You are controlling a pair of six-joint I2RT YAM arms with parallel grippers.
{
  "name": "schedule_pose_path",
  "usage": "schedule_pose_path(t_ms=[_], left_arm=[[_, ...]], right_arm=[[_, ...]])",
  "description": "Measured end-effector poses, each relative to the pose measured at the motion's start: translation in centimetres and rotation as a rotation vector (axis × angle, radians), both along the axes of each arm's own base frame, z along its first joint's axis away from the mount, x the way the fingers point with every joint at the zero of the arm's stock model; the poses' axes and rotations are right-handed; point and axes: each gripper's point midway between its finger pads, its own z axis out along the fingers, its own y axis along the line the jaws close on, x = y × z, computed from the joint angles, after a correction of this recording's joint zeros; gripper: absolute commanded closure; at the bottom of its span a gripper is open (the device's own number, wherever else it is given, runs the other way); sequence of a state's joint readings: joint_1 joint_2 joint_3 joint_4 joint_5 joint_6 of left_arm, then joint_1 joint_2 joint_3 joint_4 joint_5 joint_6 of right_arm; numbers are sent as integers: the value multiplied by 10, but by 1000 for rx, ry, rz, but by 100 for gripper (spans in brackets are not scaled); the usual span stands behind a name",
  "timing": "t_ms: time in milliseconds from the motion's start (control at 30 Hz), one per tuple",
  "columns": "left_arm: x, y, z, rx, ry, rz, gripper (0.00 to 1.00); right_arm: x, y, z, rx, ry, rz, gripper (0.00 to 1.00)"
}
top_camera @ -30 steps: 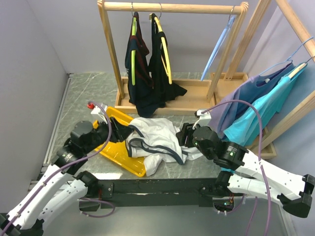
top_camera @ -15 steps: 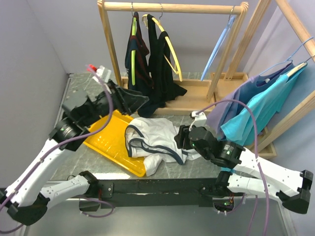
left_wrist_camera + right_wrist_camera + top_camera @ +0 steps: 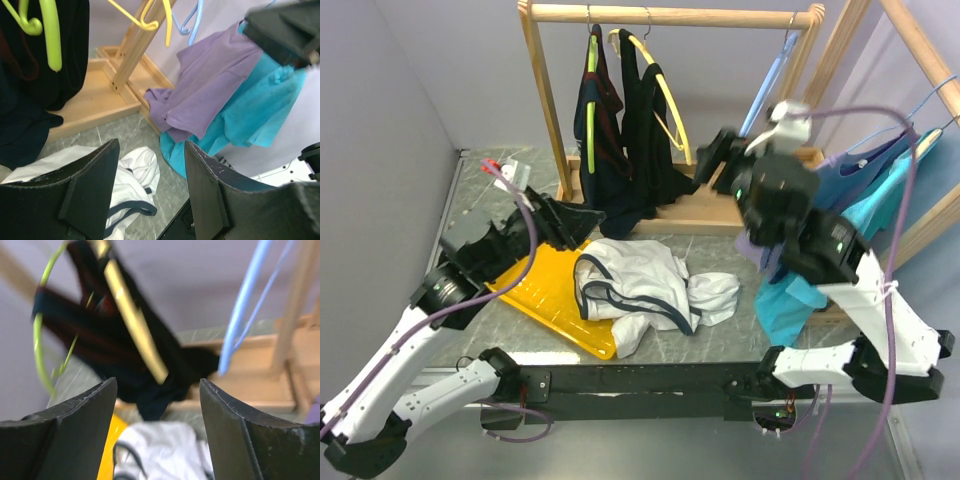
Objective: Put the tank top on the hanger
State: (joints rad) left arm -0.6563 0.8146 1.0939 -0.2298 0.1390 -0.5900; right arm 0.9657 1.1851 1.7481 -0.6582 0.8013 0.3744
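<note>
Next, my right gripper grabs the light-blue hanger by the near end of its arm (image 3: pixel 749 126) (image 3: pixel 226 360), which leaves the far arm free to enter the tank top.
The white tank top (image 3: pixel 640 285) with navy trim lies crumpled on the table, partly over the yellow tray; it also shows in the left wrist view (image 3: pixel 132 172) and the right wrist view (image 3: pixel 160 450). The light-blue hanger (image 3: pixel 766 92) hangs empty at the right end of the wooden rack's rail, and shows in the right wrist view (image 3: pixel 244 307). My right gripper (image 3: pixel 713 158) is open and empty, raised in front of the rack just left of the hanger (image 3: pixel 157 385). My left gripper (image 3: pixel 588 213) is open and empty, above the table left of the tank top (image 3: pixel 150 150).
A yellow tray (image 3: pixel 542 295) lies under the tank top's left side. The wooden rack (image 3: pixel 670 15) holds dark garments (image 3: pixel 620 150) on lime-green and yellow hangers. Purple and teal shirts (image 3: pixel 840 195) hang on a second rack at the right.
My right arm has lifted off the tank top and risen to the rack beside the blue hanger. My left arm has lifted from the tray. The yellow hanger has swung.
</note>
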Motion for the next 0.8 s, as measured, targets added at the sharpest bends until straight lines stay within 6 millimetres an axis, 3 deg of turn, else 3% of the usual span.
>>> schedule_pose_path(t_ms=[133, 333, 500, 800], left_arm=[[-4, 7, 7, -17, -20, 16, 39], [3, 5, -3, 4, 8, 32, 39], [6, 3, -17, 36, 44, 34, 38], [8, 4, -18, 43, 47, 47, 38]], right_arm=[[30, -33, 37, -12, -26, -125, 24], [67, -56, 51, -30, -6, -197, 24], [110, -71, 32, -51, 68, -228, 23], [145, -69, -17, -106, 198, -232, 29]])
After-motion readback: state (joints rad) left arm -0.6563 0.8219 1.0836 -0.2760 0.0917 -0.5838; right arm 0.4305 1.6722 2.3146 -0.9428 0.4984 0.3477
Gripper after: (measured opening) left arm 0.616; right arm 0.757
